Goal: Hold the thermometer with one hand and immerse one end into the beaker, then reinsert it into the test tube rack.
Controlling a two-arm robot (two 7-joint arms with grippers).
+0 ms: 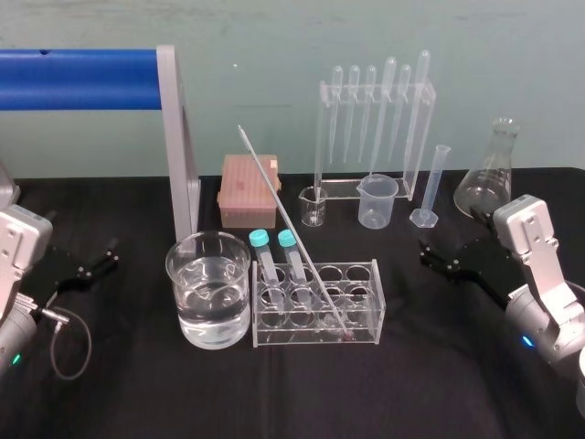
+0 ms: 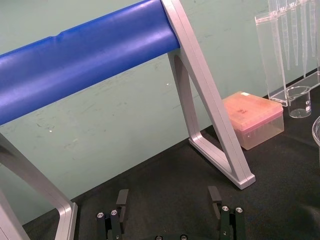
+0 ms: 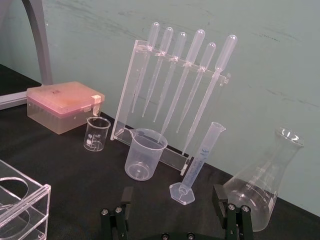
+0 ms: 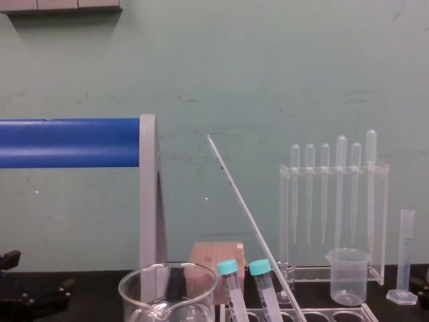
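The robot's right gripper needs to pick up the thermometer next by its bare upper body (image 4: pixel 231 181), because the thermometer's low end sits down in the rack (image 4: pixel 335 313) beside the teal-capped tubes.
The thermometer (image 1: pixel 292 229), a long thin glass rod, leans in the test tube rack (image 1: pixel 366 271) with its red tip low in a front hole and its top tilted back left. In the chest view the thermometer (image 4: pixel 248 208) rises slanted above the rack (image 4: pixel 335 313). Two teal-capped tubes (image 1: pixel 274 261) stand in the rack's left holes. The wide glass beaker (image 1: pixel 208 288) holds water just left of the rack. My left gripper (image 1: pixel 111 254) rests open far left, empty (image 2: pixel 168 197). To the right of the rack, my right gripper (image 1: pixel 428 256) is open and empty (image 3: pixel 173 196).
Behind the rack are a pink tip box (image 1: pixel 247 187), a tiny glass beaker (image 1: pixel 313 206), a cloudy plastic beaker (image 1: pixel 377 201), a pipette stand (image 1: pixel 375 128), a graduated cylinder (image 1: pixel 431 187) and a conical flask (image 1: pixel 492 174). A blue bar on a grey frame (image 1: pixel 178 137) stands back left.
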